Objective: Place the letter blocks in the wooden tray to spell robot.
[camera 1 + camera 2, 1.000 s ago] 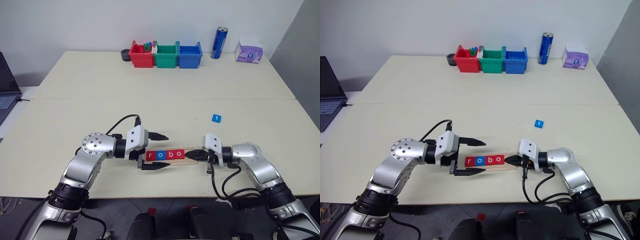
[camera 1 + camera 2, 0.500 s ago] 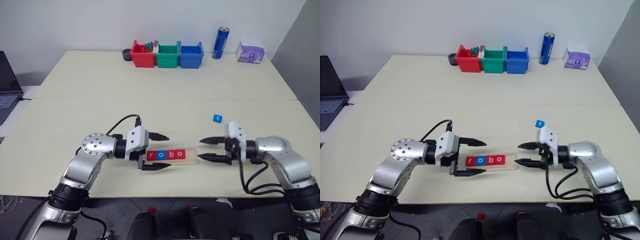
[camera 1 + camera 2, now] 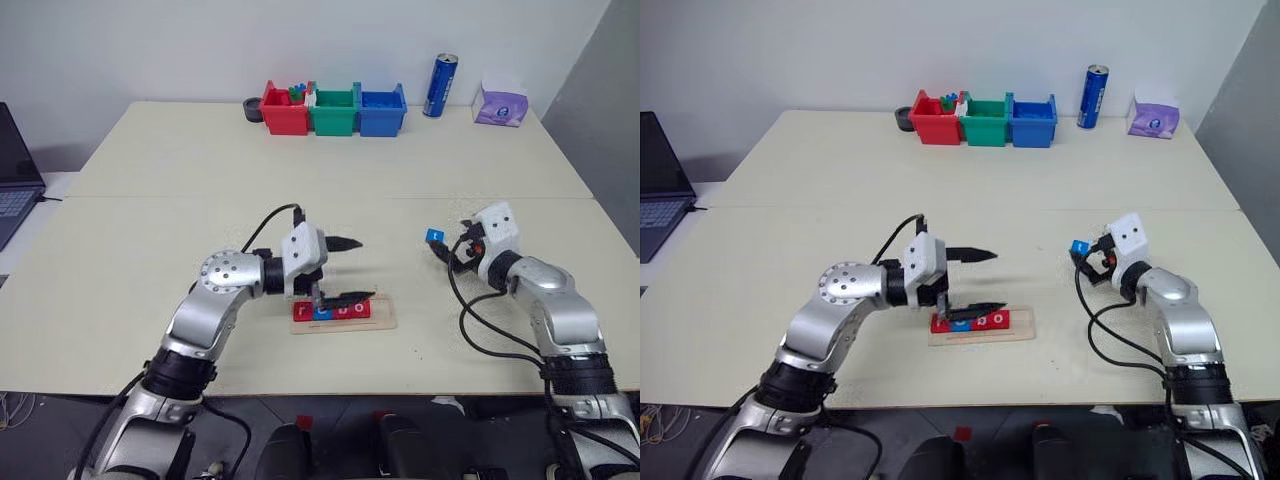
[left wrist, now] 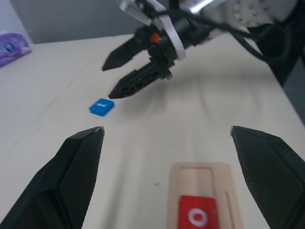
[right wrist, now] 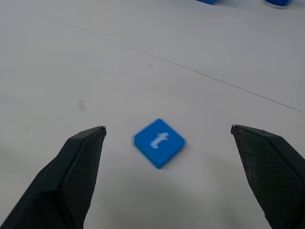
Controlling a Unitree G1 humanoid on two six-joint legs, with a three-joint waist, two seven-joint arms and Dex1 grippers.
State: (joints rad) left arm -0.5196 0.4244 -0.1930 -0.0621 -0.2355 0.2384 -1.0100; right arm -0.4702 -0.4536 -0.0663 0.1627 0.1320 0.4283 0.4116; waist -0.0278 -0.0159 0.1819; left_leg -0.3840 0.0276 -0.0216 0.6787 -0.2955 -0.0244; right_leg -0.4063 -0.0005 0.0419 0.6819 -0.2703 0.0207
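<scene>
My right gripper must move about 4 cm toward the blue t block and lower about 3 cm before closing; its fingers are short of it in the right wrist view and would miss now.
The wooden tray [image 3: 386, 317] lies near the table's front edge, with several red and blue letter blocks [image 3: 345, 310] in a row in its groove. A red "o" block [image 4: 197, 217] is the last in the row, and the tray's right end is bare. My left gripper [image 3: 364, 268] hangs open and empty over the middle of the tray, its lower finger well above the blocks. A blue "t" block [image 5: 158, 141] lies flat on the table to the right of the tray. My right gripper [image 3: 447, 254] is open, pointing at that block from the right, both fingertips still short of it.
Red [image 3: 283, 110], green [image 3: 333, 110] and blue [image 3: 381, 110] bins stand at the back, with a blue can [image 3: 439, 86] and a purple tissue pack [image 3: 500, 104] to their right. A laptop [image 3: 15, 170] sits at the far left. A seam [image 3: 200, 197] crosses the table.
My right gripper has opened and swung from the tray's right end up to the blue "t" block. My left gripper has shifted right, over the tray.
</scene>
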